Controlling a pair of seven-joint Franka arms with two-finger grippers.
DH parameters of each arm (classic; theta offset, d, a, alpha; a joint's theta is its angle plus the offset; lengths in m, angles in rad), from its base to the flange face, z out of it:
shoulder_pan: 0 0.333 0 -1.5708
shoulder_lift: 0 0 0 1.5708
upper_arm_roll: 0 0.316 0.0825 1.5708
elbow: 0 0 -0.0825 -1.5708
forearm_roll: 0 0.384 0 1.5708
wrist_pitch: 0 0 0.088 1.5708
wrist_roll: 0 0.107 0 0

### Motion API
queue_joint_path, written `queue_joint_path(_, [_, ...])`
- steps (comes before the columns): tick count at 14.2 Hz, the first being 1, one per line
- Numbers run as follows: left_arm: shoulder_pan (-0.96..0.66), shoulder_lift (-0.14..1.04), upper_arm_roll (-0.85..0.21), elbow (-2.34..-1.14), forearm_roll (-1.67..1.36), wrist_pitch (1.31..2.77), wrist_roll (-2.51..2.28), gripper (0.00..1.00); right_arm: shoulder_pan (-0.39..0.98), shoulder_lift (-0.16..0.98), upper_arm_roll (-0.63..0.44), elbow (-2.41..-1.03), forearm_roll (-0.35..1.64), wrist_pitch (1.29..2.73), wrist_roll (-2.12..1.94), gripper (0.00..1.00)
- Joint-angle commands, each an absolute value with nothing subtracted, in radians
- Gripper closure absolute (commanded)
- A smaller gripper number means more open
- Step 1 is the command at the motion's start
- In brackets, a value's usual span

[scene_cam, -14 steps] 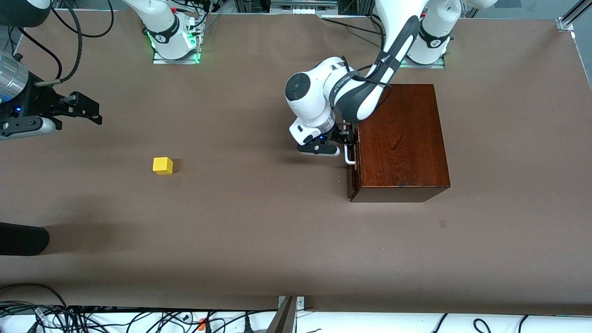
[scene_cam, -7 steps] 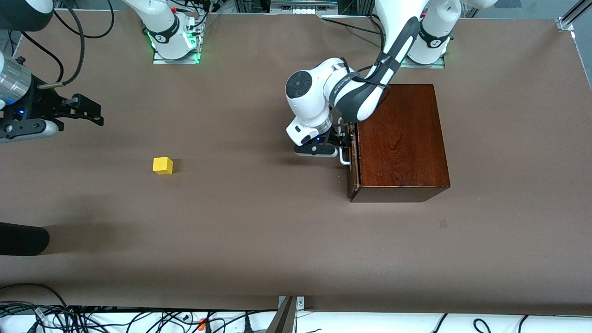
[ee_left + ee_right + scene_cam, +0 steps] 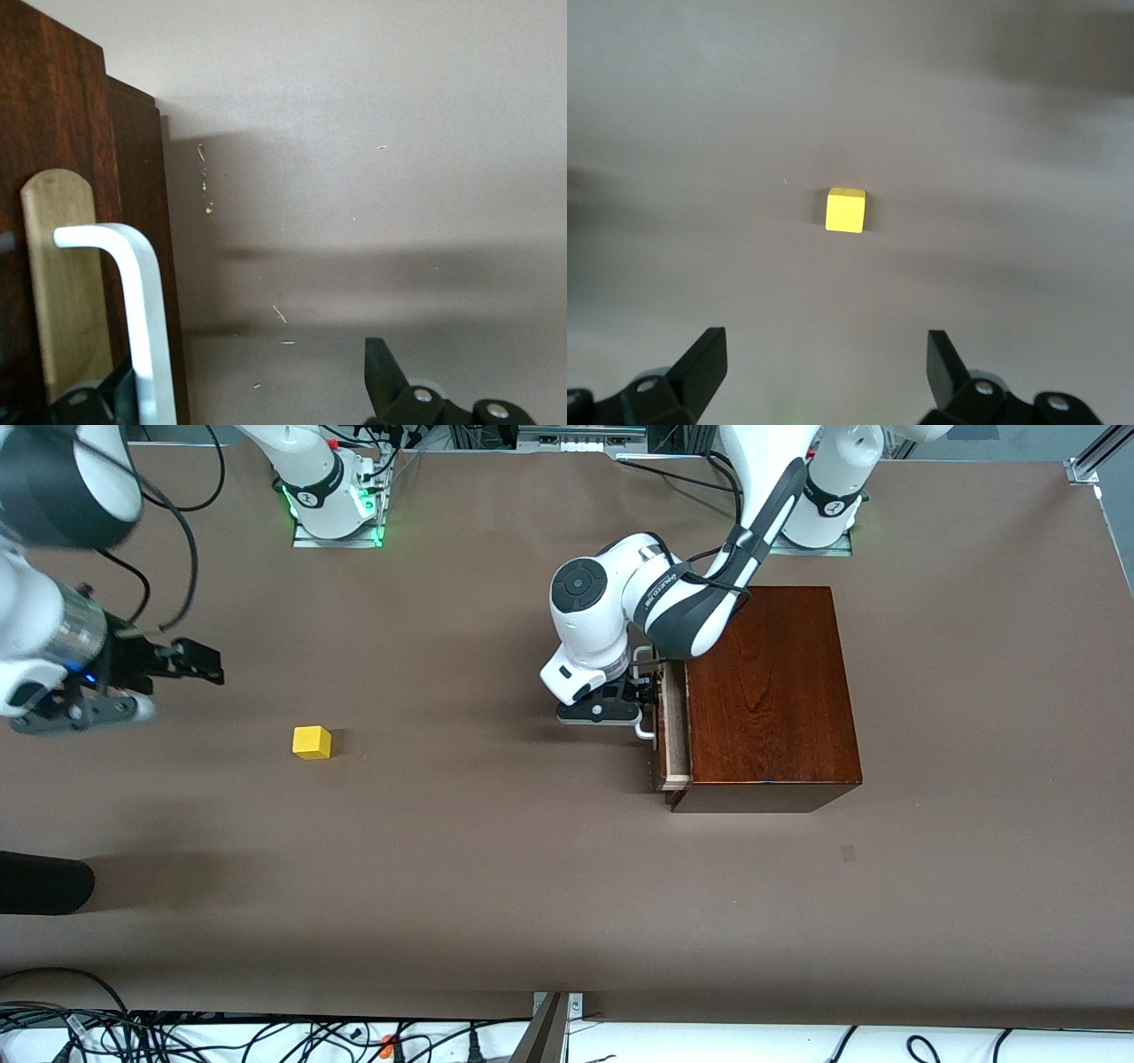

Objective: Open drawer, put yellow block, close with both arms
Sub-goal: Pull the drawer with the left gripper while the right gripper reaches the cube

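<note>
The yellow block (image 3: 312,742) needs to go in the drawer (image 3: 675,731). My right gripper should pick it up next by its two opposite upright sides.
The dark reddish-brown box (image 3: 766,691) stands at the left arm's end of the table. Its drawer (image 3: 675,731) is pulled out a little and shows a pale wood strip. My left gripper (image 3: 642,691) is open, with one finger hooked inside the white U-shaped handle (image 3: 645,731). In the left wrist view the handle (image 3: 142,301) lies against one finger of the gripper (image 3: 250,363). The yellow block (image 3: 312,742) sits on the table toward the right arm's end. My right gripper (image 3: 199,664) is open and empty, over the table beside the block; in the right wrist view the block (image 3: 845,211) lies ahead of the gripper (image 3: 824,354).
The brown table (image 3: 496,868) is bare between the block and the box. A black object (image 3: 44,881) juts in at the table's edge by the right arm's end. Cables lie along the edge nearest the front camera.
The drawer has slid out a little as my left gripper moved toward the right arm's end with the handle. My right gripper has moved closer to the yellow block.
</note>
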State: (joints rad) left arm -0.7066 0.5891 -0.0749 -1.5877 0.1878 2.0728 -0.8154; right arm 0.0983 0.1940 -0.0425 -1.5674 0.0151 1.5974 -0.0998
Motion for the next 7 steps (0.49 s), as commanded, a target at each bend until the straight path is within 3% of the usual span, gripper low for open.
queue_joint_path(1, [-0.724, 0.683, -0.087, -1.477, 0.072, 2.177, -0.802, 0.0, 0.1, 0.215, -0.043, -1.598, 0.012, 1.618, -0.12, 0.0])
queue_joint_path(7, [-0.724, 0.706, -0.087, -1.471, 0.074, 2.181, -0.802, 0.0, 0.1, 0.242, -0.041, -1.866, 0.017, 1.972, -0.12, 0.0])
